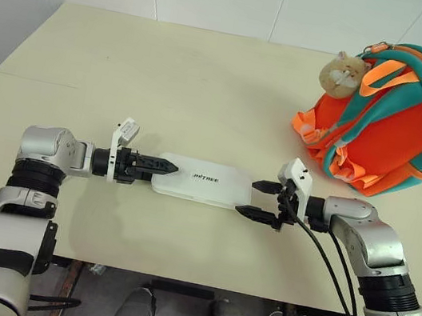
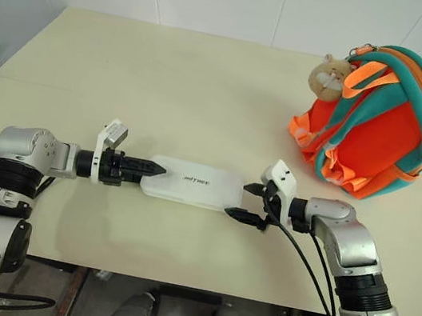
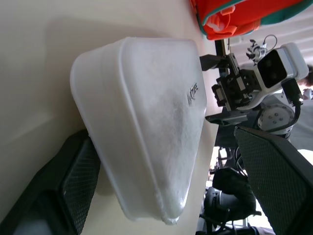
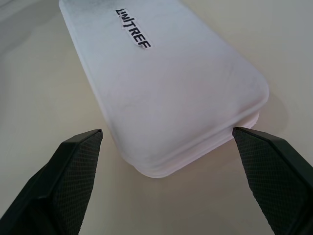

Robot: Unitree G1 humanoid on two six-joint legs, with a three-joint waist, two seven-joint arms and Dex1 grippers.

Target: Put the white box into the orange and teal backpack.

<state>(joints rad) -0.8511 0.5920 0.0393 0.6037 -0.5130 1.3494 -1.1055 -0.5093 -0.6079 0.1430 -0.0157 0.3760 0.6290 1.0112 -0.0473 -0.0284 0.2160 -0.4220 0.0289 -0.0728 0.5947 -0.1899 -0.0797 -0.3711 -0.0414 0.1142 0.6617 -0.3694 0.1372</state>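
Next, my left gripper grips the white box by its short end point(image 1: 163, 171) to get the white box into the backpack point(image 1: 387, 123).
The white box point(image 1: 203, 181) lies flat on the table near its front edge, with dark lettering on top. My left gripper point(image 1: 167, 168) is open, turned on its side. It reaches over the box's left end, which sits between its fingers point(image 3: 73, 186). My right gripper point(image 1: 257, 199) is open at the box's right end point(image 4: 171, 83), one fingertip on either side of the corner and apart from it. The orange and teal backpack point(image 1: 387, 123) stands at the back right, with a tan plush charm point(image 1: 343, 73) hanging on its left side.
The cream table point(image 1: 169, 70) stretches bare to the back and left. A white wall stands behind it. Black cables point(image 1: 325, 250) trail from my right wrist over the front edge. The backpack sits close behind my right forearm.
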